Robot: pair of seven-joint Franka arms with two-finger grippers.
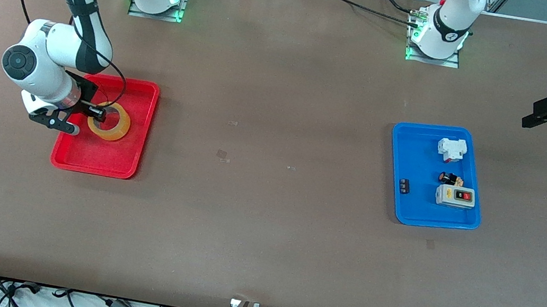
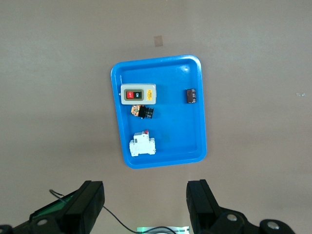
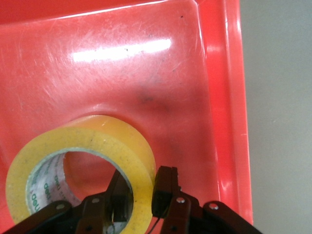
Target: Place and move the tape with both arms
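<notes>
The tape's lower edge stands on the red tray's bottom, inside the tray's rim, so my right gripper should open its fingers.
The tape [image 1: 119, 127], a yellowish ring, lies in the red tray [image 1: 91, 154] at the right arm's end of the table. My right gripper [image 1: 97, 111] is shut on the tape's wall. In the right wrist view one finger is inside the hole of the tape [image 3: 112, 141] and the other outside, with the right gripper [image 3: 144, 187] pinching the wall over the red tray [image 3: 146, 73]. My left gripper [image 1: 538, 115] hangs open and empty above the bare table at the left arm's end. The left gripper [image 2: 146, 195] shows its fingers wide apart.
A blue tray [image 1: 420, 158] toward the left arm's end holds a white-grey switch box [image 1: 455, 196], a white breaker [image 1: 452, 149], a black push button [image 1: 450, 178] and a small dark part [image 1: 404, 186]. The left wrist view shows this blue tray [image 2: 175, 97] and the switch box [image 2: 139, 94].
</notes>
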